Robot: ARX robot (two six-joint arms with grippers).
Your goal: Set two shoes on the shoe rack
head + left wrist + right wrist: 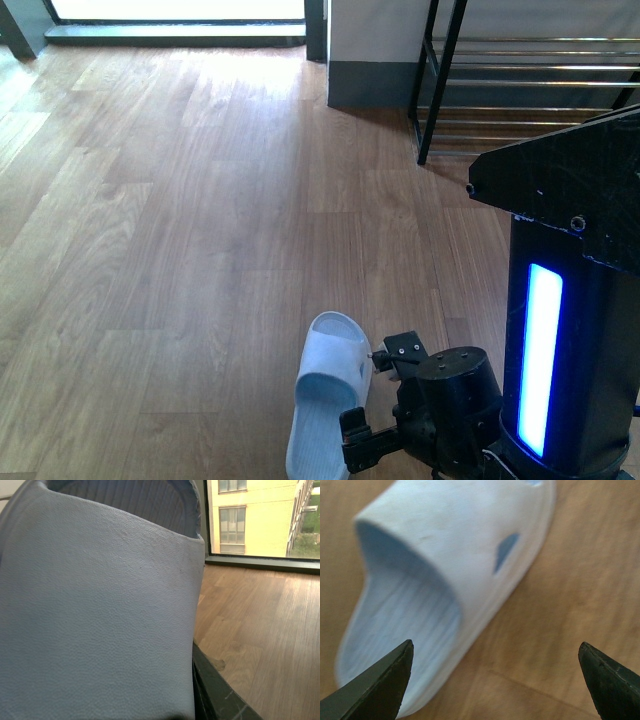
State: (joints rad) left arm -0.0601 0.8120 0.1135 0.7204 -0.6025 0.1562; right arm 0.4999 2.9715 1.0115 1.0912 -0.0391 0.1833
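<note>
My right gripper is to grab the slipper by its arched strap (pixel 333 357) next. The strap stands open for a finger while the sole (pixel 318 430) lies flat on the wood.
The shoes in view are pale blue slide slippers. One slipper (pixel 325 395) lies on the wooden floor, toe pointing away from me. My right gripper (pixel 495 645) hangs open just above it, with the slipper's (pixel 445 580) strap and opening under one finger (pixel 385 685) and bare floor under the other. My right arm (pixel 445 390) sits right beside this slipper. The other slipper (pixel 95 610) fills the left wrist view, and my left gripper (pixel 165 715) is shut on it, one dark finger (pixel 220 700) showing along its edge. The shoe rack (pixel 520 80) stands at the far right.
A black column with a blue light strip (pixel 545 360) fills the right foreground. A grey-based wall corner (pixel 370 60) stands left of the rack. Wooden floor (pixel 150 250) stretches to the left and ahead, up to a window (pixel 170 10).
</note>
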